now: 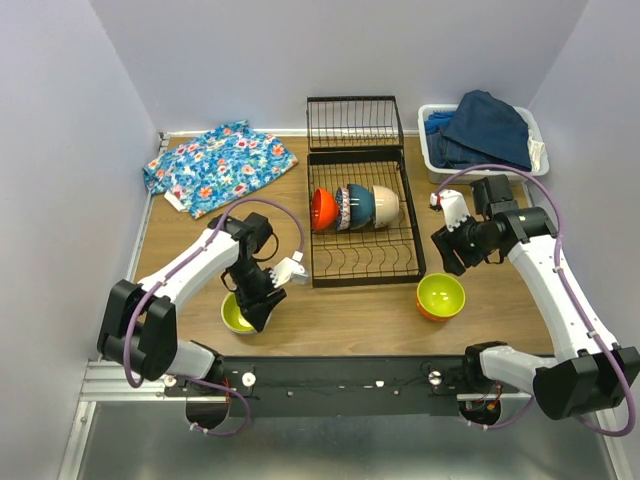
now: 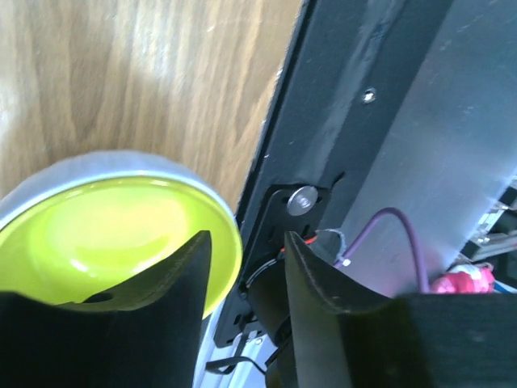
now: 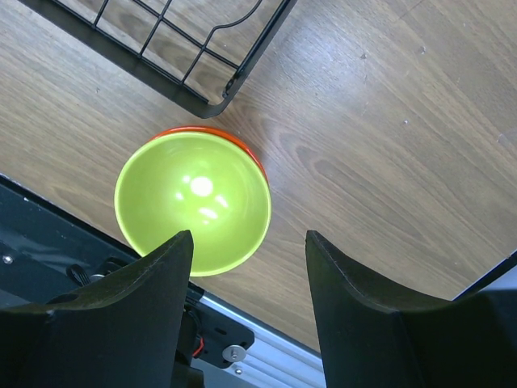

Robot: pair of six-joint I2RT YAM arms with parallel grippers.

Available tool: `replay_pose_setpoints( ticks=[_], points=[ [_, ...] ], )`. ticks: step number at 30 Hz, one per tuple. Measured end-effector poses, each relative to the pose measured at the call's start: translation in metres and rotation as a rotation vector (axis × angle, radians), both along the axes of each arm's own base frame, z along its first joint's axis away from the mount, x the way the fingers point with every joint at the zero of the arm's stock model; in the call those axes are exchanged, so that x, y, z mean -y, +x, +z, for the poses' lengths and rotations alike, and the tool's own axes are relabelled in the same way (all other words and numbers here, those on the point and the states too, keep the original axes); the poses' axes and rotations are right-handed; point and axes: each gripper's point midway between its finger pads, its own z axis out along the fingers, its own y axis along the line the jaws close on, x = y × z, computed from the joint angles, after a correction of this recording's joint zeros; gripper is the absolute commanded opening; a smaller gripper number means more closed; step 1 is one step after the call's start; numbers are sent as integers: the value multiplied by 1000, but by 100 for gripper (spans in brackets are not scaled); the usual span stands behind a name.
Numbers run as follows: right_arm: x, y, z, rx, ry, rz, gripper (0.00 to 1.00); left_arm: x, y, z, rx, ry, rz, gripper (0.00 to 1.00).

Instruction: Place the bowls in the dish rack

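My left gripper grabs the yellow-green bowl's rim beside the black rail at the table's front edge next, so the bowl's base stays free to settle in the dish rack.
The black wire dish rack stands mid-table and holds several bowls on edge: red-orange, blue-white patterned, dark blue and beige. A yellow-green bowl sits near the front left edge. My left gripper is low over it and open. One finger is over the bowl's inside, the other is outside the rim. The orange bowl with a lime inside sits at the front right. My right gripper hangs open above it, holding nothing.
A floral cloth lies at the back left. A white bin of blue clothes stands at the back right. The rack's hinged end panel stands up behind the rack. The black base rail runs close by the yellow-green bowl.
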Motion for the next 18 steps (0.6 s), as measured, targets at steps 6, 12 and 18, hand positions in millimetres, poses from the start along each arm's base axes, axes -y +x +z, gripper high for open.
replay_pose_setpoints(
  ticks=[6, 12, 18],
  points=[
    [0, -2, -2, -2, 0, 0, 66, -12, -6, -11, 0, 59, -1, 52],
    [0, 0, -2, -2, 0, 0, 66, -14, -11, -22, -10, 86, -13, 45],
    [0, 3, -5, -7, -1, 0, 66, -12, -14, -23, -15, 78, -53, 25]
  ],
)
